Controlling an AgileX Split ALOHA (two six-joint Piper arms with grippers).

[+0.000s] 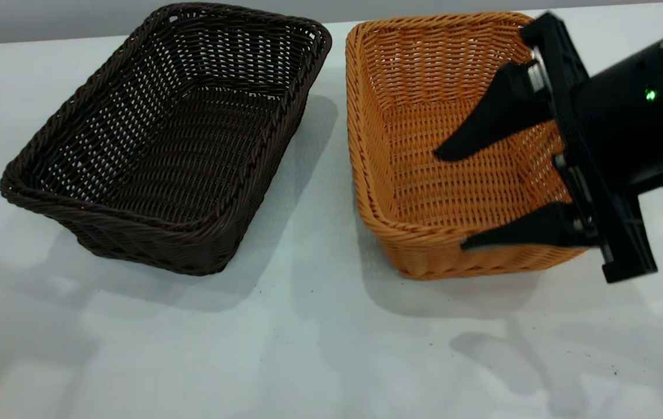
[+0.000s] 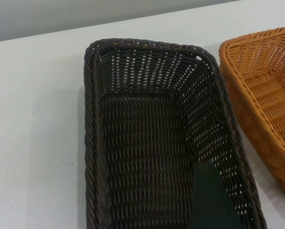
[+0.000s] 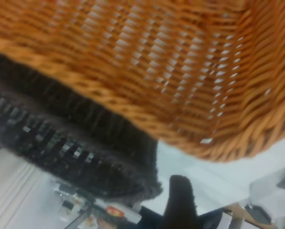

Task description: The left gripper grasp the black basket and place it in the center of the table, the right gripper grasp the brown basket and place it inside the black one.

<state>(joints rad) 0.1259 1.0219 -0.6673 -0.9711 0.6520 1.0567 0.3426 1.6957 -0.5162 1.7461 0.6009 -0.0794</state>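
Observation:
My right gripper grips the brown basket by its short-end rim (image 1: 446, 233) next, to nest it inside the black basket (image 1: 163, 139).
The black basket (image 1: 163, 139) stands on the white table (image 1: 308, 349) at the left, with nothing in it. The brown basket (image 1: 442, 145) stands beside it on the right, a narrow gap between them. My right gripper (image 1: 453, 199) reaches in from the right and is open. One finger (image 1: 494, 119) hangs over the brown basket's inside, the other (image 1: 529, 233) lies in front of its near wall. The right wrist view shows the brown basket's wall (image 3: 147, 71) close up. My left gripper (image 2: 251, 205) is open, seen in front of the black basket (image 2: 152, 143). It is outside the exterior view.
The table's far edge (image 1: 46, 41) runs just behind both baskets. Bare tabletop with small dark specks stretches in front of them. In the right wrist view, blurred clutter (image 3: 99, 210) lies beyond the table.

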